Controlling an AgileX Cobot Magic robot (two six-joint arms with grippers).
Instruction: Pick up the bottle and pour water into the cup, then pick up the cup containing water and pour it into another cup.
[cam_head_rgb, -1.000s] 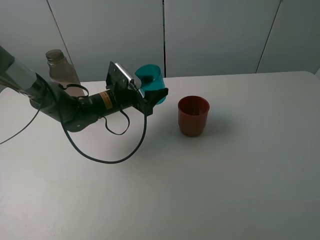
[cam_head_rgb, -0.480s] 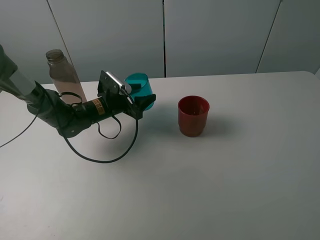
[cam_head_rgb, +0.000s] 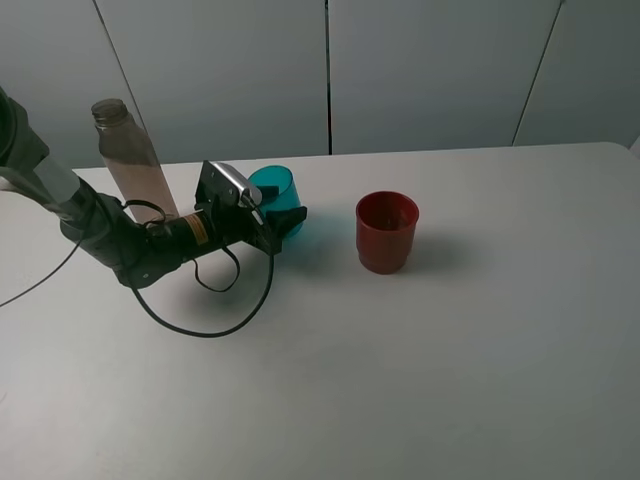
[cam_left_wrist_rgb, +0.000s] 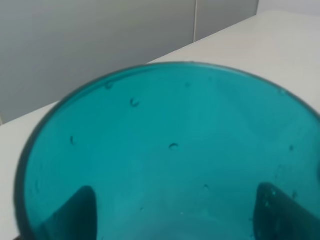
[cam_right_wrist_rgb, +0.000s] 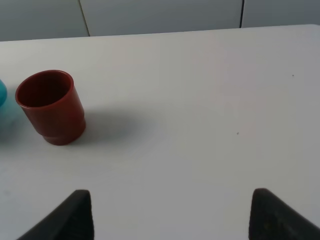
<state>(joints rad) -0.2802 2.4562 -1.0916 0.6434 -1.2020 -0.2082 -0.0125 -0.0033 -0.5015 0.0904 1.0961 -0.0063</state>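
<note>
The teal cup is upright at the white tabletop and would stand, so it is now time for my left gripper to let go.
The teal cup (cam_head_rgb: 275, 192) stands upright at or just above the table, left of the red cup (cam_head_rgb: 387, 232). My left gripper (cam_head_rgb: 283, 218) is shut on the teal cup, one finger on each side. In the left wrist view the teal cup (cam_left_wrist_rgb: 170, 150) fills the frame, and the dark fingers (cam_left_wrist_rgb: 75, 210) show through its wall. The clear bottle (cam_head_rgb: 130, 158) stands uncapped behind the left arm. My right gripper (cam_right_wrist_rgb: 172, 215) is open and empty over bare table, with the red cup (cam_right_wrist_rgb: 50, 106) ahead of it and off to one side.
The white table (cam_head_rgb: 450, 350) runs wide to the right and front. A black cable (cam_head_rgb: 200, 325) loops from the left arm onto the table. A grey panelled wall (cam_head_rgb: 430, 70) stands behind the table's back edge.
My left gripper has drawn the teal cup back to the left and down, away from the red cup, and turned it from tilted to upright. The bottle now shows more fully.
</note>
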